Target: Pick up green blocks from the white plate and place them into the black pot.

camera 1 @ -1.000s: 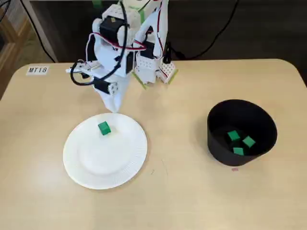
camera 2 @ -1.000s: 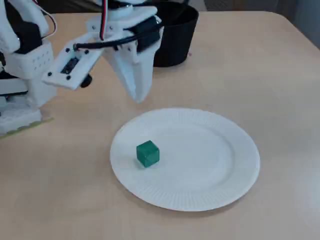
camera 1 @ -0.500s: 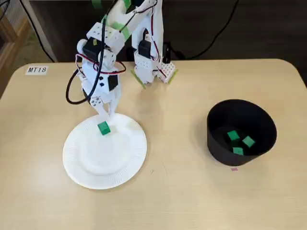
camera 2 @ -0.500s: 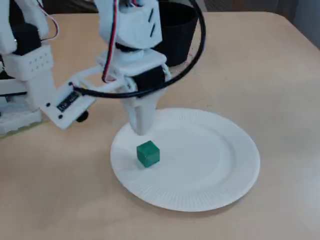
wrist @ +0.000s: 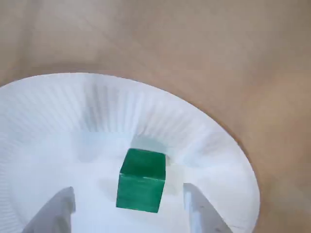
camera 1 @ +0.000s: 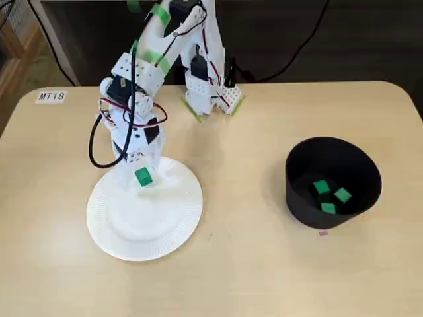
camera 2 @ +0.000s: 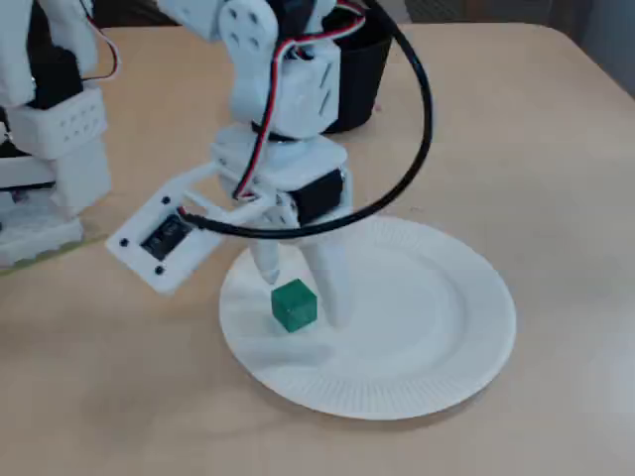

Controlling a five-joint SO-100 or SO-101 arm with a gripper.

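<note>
My gripper will take hold of the green block by its opposite sides and pick it up, to clear the white plate (camera 1: 145,228) into the black pot.
One green block (camera 1: 143,176) lies near the far rim of the white paper plate (camera 1: 145,228). My gripper (camera 1: 142,177) is open and down on the plate, with a finger on either side of the block. The wrist view shows the block (wrist: 141,180) between both fingertips (wrist: 198,208), with gaps on each side. In the low fixed view the gripper (camera 2: 303,299) straddles the block (camera 2: 294,303) on the plate (camera 2: 417,327). The black pot (camera 1: 297,191) stands to the right and holds three green blocks (camera 1: 322,187). Part of the pot (camera 2: 362,69) shows behind the arm.
The arm's base (camera 1: 208,92) is mounted at the table's far edge, with cables trailing behind it. A label reading MT18 (camera 1: 51,96) is stuck at the far left. A small pink mark (camera 1: 323,232) lies just in front of the pot.
The gripper swung from above the table beyond the plate down onto the plate. Its jaws, shut before, have opened around the green block. The block has not moved.
</note>
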